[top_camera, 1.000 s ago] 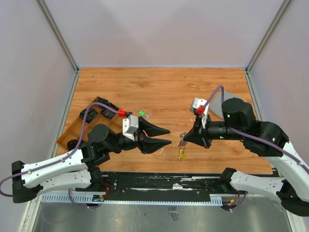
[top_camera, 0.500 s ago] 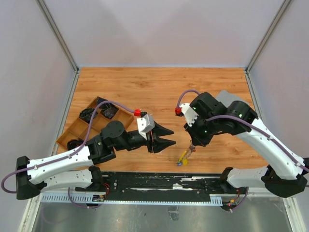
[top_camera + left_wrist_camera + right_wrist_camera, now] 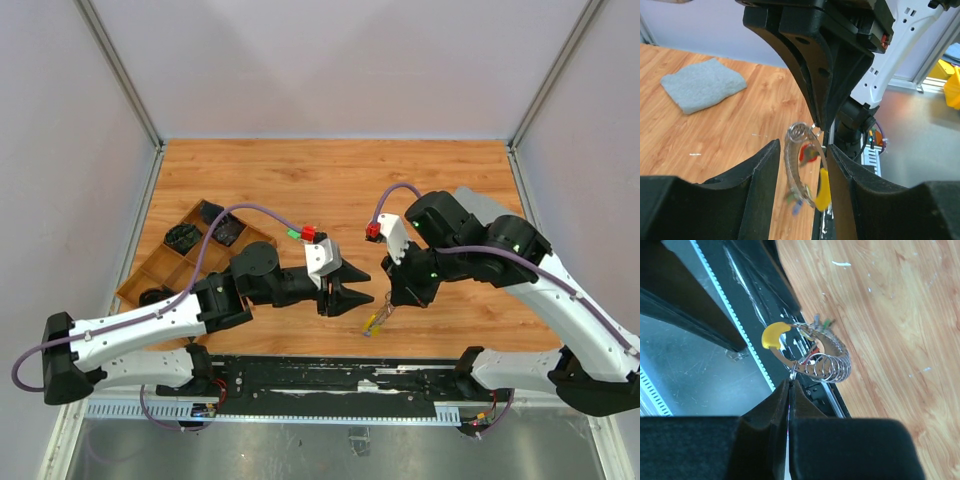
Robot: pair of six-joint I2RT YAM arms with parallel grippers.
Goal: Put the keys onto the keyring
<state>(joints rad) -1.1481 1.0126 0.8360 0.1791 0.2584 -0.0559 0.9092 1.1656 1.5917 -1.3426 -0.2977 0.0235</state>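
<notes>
I should next use my left gripper to grab the thin silver keyring by its wire, beside my right gripper's pinch, so the keys stay free to hang.
My right gripper is shut on the thin silver keyring and holds it off the table, the pinch showing at the fingertips in the right wrist view. Keys dangle from it: a yellow-headed one, a red one and a green one. In the top view the bunch hangs below the right gripper. My left gripper is open. In the left wrist view the keyring hangs between its spread fingers without touching them. A small green-headed key seems to lie on the table behind the left wrist.
A brown compartment tray with dark items stands at the table's left. A grey cloth lies at the far right, mostly behind the right arm in the top view. The black rail runs along the near edge.
The right gripper lowered the keyring and swung to point down. The left gripper advanced right, so its open fingers now flank the hanging keys.
</notes>
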